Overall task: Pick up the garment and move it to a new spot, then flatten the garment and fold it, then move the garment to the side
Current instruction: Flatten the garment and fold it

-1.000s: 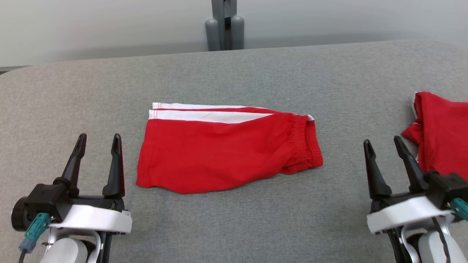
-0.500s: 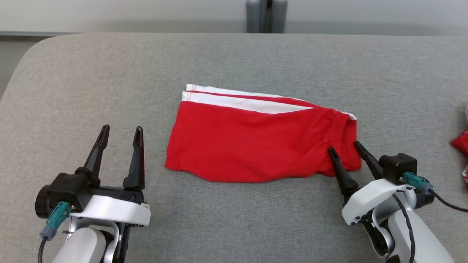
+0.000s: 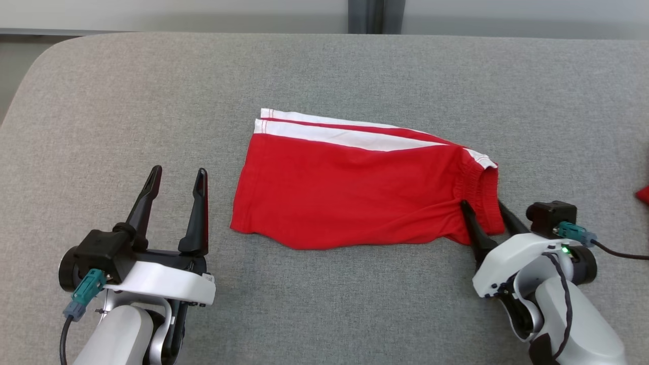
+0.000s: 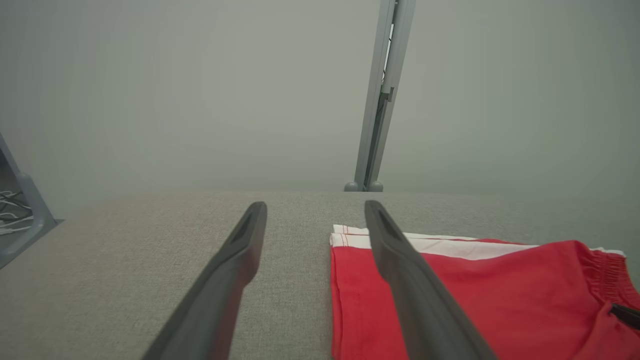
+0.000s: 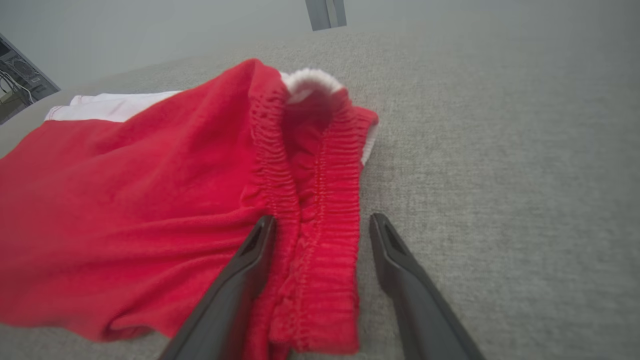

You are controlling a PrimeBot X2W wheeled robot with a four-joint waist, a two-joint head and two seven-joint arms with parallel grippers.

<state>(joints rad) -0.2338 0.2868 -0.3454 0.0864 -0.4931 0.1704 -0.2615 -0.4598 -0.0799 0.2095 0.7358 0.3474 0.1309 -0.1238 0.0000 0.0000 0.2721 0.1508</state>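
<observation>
My right gripper should grab the waistband's near corner [image 3: 484, 218] next, because the ribbed waistband stands up in a gathered fold and the garment's legs lie flat.
The garment [image 3: 355, 197] is a pair of red shorts with white side stripes, folded and lying flat in the middle of the grey table [image 3: 127, 101]. Its elastic waistband [image 5: 320, 200] points right. My right gripper [image 3: 481, 204] is open and straddles the waistband's near corner: the left finger rests on the red cloth and the right finger stands on the table beside it, as my right gripper [image 5: 324, 219] shows in its wrist view. Left of the leg hem, my left gripper [image 3: 179, 171] is open and holds nothing. In the left wrist view my left gripper [image 4: 315, 205] stands beside the shorts [image 4: 500, 290].
A bit of another red cloth [image 3: 644, 195] shows at the right edge of the head view. A grey post [image 3: 374, 15] rises behind the table's far edge. The table's rounded left corner [image 3: 30, 76] lies far left.
The head camera has turned and tilted down, shifting the whole picture. My right gripper has come in from the right to the waistband, whose corner now bunches between its fingers. The left gripper stayed open.
</observation>
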